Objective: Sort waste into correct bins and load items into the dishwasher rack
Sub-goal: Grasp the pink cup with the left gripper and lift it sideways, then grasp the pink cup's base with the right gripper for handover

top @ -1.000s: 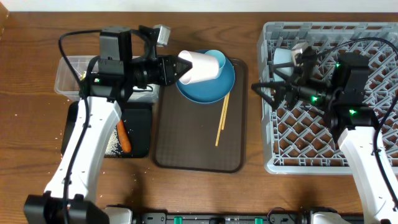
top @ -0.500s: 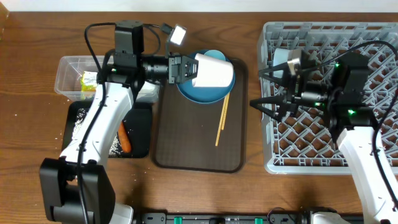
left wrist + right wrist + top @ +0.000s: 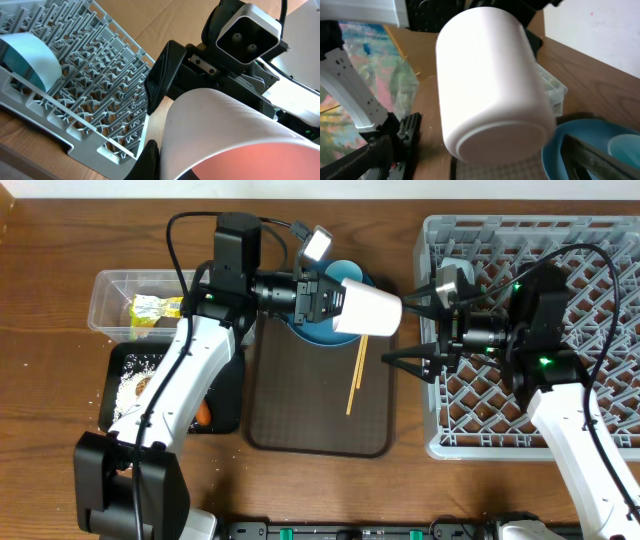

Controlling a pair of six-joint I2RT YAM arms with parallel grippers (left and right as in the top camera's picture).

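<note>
The small pink cup must go rim down into the rack [image 3: 560, 240]. My right gripper should grab it by its base end [image 3: 392, 313] next, leaving the cup's rim free.
My left gripper [image 3: 335, 305] is shut on the small pink cup [image 3: 368, 310], whitish outside and pink inside, and holds it on its side in the air above the blue plate's [image 3: 315, 328] right edge. My right gripper [image 3: 400, 330] is open, just left of the grey dishwasher rack [image 3: 560, 240], with its fingers pointing at the cup's base [image 3: 490, 85]. The light blue cup [image 3: 343, 271] sits on the plate. The chopsticks [image 3: 357, 375] lie on the brown serving tray [image 3: 300, 420]. The white and light blue bowl [image 3: 450, 280] stands in the rack's far left corner.
The clear tub [image 3: 110, 305] at the left holds the yellow-green wrapper [image 3: 155, 308]. The black tray [image 3: 228, 385] in front of it holds rice [image 3: 130, 375], a brown lump [image 3: 142, 385] and the carrot stick [image 3: 205, 412]. Rice grains dot the table nearby.
My left arm has carried the cup right, from over the plate towards the rack. My right gripper has moved left, out past the rack's edge, to meet it.
</note>
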